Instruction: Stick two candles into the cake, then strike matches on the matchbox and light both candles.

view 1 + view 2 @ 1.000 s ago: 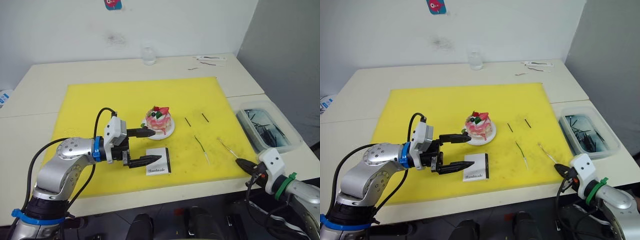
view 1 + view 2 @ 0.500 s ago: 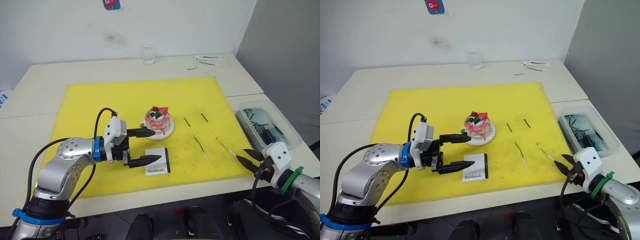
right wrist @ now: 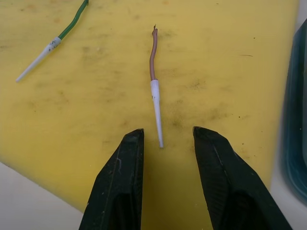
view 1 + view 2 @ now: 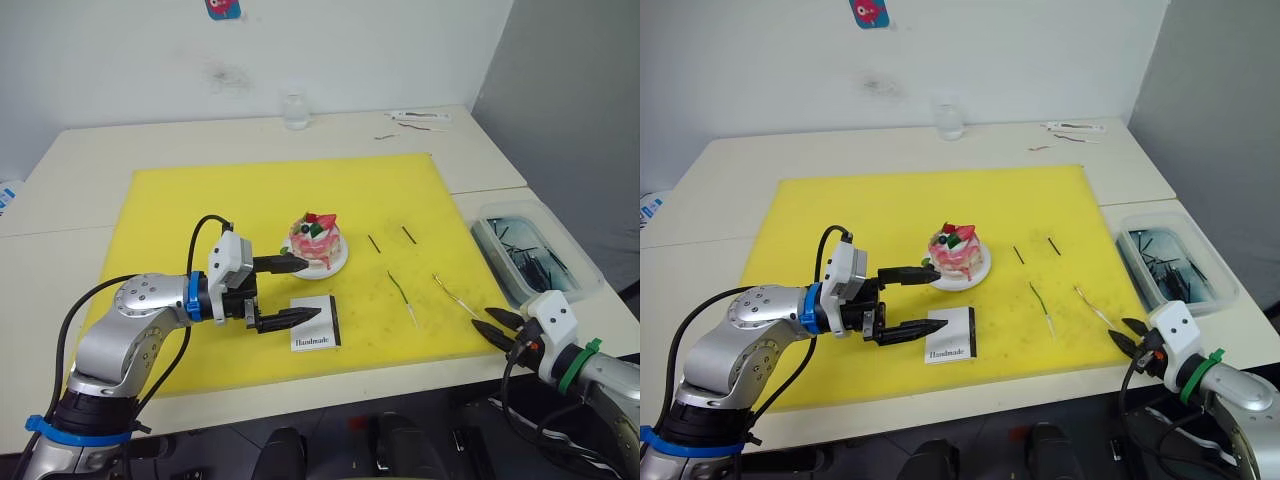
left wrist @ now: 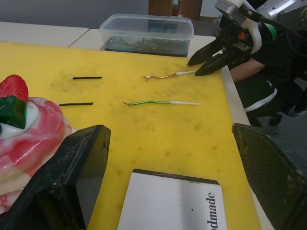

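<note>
The robot's right hand is to get a candle ready for sticking into the cake [image 4: 316, 240], so it will next grab the pale candle by its white end [image 4: 468, 309].
The pink-and-white cake [image 4: 316, 240] sits on its white plate [image 4: 338, 264] mid-mat. My left gripper [image 4: 308, 290] is open, one finger by the cake and the other over the matchbox [image 4: 316, 322]. To the right lie two dark matches [image 4: 374, 243] [image 4: 409, 234], the green candle [image 4: 400, 287] and the pale candle [image 4: 452, 295]. My right gripper [image 4: 482, 318] is open at the mat's front right edge. In the right wrist view the pale candle's [image 3: 154, 86] white end lies just between its fingertips [image 3: 134, 143], untouched.
The yellow mat [image 4: 250, 190] covers the table's middle. A clear plastic container [image 4: 535, 255] of dark sticks stands right of the mat, close to my right arm. A small glass [image 4: 295, 110] and a few thin items [image 4: 420, 117] lie at the back.
My right gripper has opened and shifted a little so that its fingers now flank the pale candle's white end. The left arm has stayed still.
</note>
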Robot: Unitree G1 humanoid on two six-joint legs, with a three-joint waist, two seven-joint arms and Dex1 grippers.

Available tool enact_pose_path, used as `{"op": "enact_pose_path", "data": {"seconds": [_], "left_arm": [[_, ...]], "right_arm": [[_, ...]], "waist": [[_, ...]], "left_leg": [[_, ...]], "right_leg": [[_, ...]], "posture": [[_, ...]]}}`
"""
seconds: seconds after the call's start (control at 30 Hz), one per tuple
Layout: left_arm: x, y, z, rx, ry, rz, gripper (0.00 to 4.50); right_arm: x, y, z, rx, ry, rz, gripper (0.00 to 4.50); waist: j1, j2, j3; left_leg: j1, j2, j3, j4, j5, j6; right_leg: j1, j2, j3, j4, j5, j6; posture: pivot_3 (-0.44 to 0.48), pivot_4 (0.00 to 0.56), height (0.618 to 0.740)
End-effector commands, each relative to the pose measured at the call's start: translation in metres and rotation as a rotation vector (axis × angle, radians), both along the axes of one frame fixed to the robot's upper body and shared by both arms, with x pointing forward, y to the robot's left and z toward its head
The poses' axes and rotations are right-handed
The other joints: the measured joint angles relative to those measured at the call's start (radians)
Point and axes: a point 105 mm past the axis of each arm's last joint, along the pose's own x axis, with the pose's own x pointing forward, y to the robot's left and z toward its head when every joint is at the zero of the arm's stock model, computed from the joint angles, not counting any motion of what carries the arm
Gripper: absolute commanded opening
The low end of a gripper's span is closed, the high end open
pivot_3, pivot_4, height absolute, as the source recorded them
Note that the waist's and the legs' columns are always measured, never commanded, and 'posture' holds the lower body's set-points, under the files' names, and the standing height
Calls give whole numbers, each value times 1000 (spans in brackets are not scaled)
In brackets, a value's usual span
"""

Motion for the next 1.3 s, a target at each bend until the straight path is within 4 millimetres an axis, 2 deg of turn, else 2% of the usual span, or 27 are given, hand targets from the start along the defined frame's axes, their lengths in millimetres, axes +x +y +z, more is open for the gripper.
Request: {"op": "enact_pose_path", "data": {"seconds": [0.03,0.1,0.13,0.2,0.3,0.53,0.73,0.93,1.03,1.17,1.3], "left_arm": [[-1,-3,10,3,-51,-21,4500],[0,-4,10,3,-54,-21,4500],[0,-5,10,2,-55,-21,4500],[0,-5,10,0,-56,-20,4500],[0,-6,10,-2,-56,-20,4500],[-3,-12,8,-23,-20,-43,4500],[4,-20,15,-113,34,-36,4500],[9,-32,25,-265,209,-40,2612],[8,-45,31,-337,323,-83,1616],[16,-61,38,-418,386,-96,1616],[20,-78,34,-462,429,-100,1616]], "right_arm": [[2,2,-2,-45,-2,21,1656],[1,2,-5,-47,9,20,1656],[1,2,-6,-50,13,16,1497],[0,1,-7,-41,19,8,1030],[0,0,-5,-26,17,-5,9],[3,-2,3,-15,-31,-23,9],[11,-2,31,38,-177,-46,9],[15,8,55,98,-276,-39,0],[16,20,67,130,-324,-12,0],[19,36,81,146,-377,26,0],[21,52,96,157,-436,67,0]], "waist": [[0,0,0],[0,0,0],[0,0,0],[0,0,0],[0,0,0],[0,0,0],[0,0,0],[-1,0,0],[-1,0,0],[0,0,0],[-1,0,0]], "left_leg": [[0,0,0,0,0,0],[0,0,0,0,0,0],[0,0,0,0,0,0],[0,0,0,0,0,0],[0,0,0,0,0,0],[0,0,0,0,0,0],[0,0,0,1,0,0],[-1,0,0,0,0,0],[-1,0,-1,0,0,0],[-1,0,-1,2,0,0],[0,-1,-1,1,0,0]], "right_leg": [[0,0,0,0,0,0],[0,0,0,0,0,0],[0,0,0,0,0,0],[0,0,0,0,0,0],[1,0,0,0,0,0],[0,0,0,0,0,0],[0,0,0,0,0,0],[0,0,0,0,0,0],[0,1,0,0,0,1],[0,1,0,0,1,1],[1,1,1,1,1,1]], "posture": [[0,150,740],[0,150,740],[0,150,740],[0,150,740],[0,150,740],[0,150,740],[0,150,740],[0,150,740],[0,150,740],[0,150,740],[0,150,740]]}}
